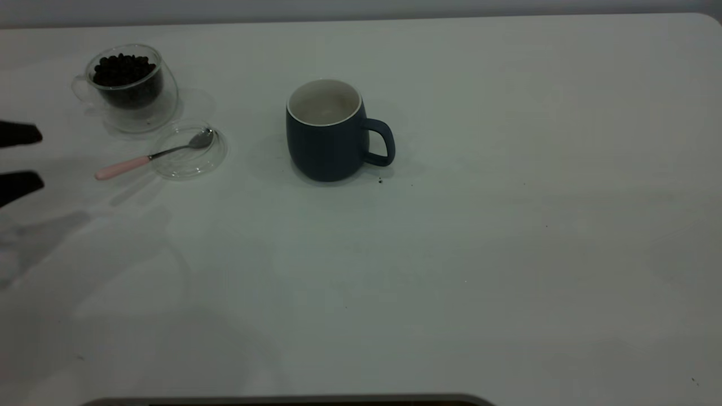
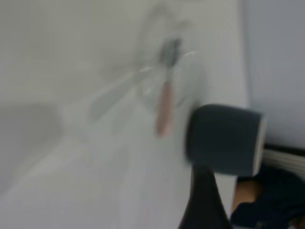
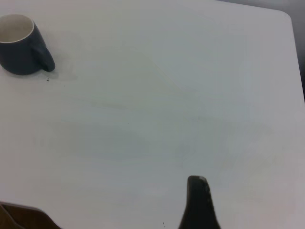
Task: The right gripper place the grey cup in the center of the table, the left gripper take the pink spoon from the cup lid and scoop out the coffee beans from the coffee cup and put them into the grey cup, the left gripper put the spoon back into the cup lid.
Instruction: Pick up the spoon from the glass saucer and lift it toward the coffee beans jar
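Next, my left gripper grabs the spoon by its pink handle (image 1: 122, 168), to keep the spoon's metal bowl (image 1: 201, 139) free to scoop coffee beans.
The grey cup (image 1: 324, 144) stands upright near the middle of the table (image 1: 507, 225), handle to the right; it also shows in the right wrist view (image 3: 19, 52) and the left wrist view (image 2: 224, 140). The coffee cup (image 1: 127, 84), full of coffee beans (image 1: 123, 69), stands at the far left. The cup lid (image 1: 189, 163) lies in front of it. The pink spoon (image 1: 152, 157) rests with its bowl in the lid and its handle pointing left. My left gripper (image 1: 22, 160) is open and empty at the left edge, just left of the handle. My right gripper (image 3: 197, 202) is far from the cup.
A few dark specks (image 1: 380, 180) lie by the grey cup's base. The table's far edge runs along the top of the exterior view, with a rounded corner at the right. A dark strip (image 1: 282, 401) shows at the near edge.
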Controlling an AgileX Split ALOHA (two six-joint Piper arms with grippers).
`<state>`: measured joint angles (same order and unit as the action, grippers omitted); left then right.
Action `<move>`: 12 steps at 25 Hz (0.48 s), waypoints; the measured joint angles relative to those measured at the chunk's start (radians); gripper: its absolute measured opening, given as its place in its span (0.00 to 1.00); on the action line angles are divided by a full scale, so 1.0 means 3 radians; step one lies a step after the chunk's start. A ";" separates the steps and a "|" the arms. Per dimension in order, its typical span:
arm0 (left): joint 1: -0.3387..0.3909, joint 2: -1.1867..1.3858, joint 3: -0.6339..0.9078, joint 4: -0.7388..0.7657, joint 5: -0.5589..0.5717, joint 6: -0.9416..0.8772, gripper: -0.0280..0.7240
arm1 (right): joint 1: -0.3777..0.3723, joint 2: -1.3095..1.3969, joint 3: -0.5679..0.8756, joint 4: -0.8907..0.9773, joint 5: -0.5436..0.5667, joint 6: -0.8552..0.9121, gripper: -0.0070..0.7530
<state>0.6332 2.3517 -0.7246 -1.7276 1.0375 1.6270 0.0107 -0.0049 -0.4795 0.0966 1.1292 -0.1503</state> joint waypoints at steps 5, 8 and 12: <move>0.0000 0.0280 -0.0050 -0.0071 0.0075 0.0124 0.83 | 0.0000 0.0000 0.0000 0.0000 0.0000 0.0000 0.78; 0.0000 0.0462 -0.0050 -0.0059 0.0065 0.0164 0.83 | 0.0000 0.0000 0.0000 0.0000 0.0000 0.0000 0.78; 0.0000 0.0673 -0.0051 -0.0159 0.0080 0.0302 0.82 | 0.0000 0.0000 0.0000 0.0000 0.0000 0.0000 0.78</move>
<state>0.6332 2.5537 -0.7398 -1.7752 1.0614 1.7178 0.0107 -0.0049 -0.4795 0.0966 1.1292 -0.1503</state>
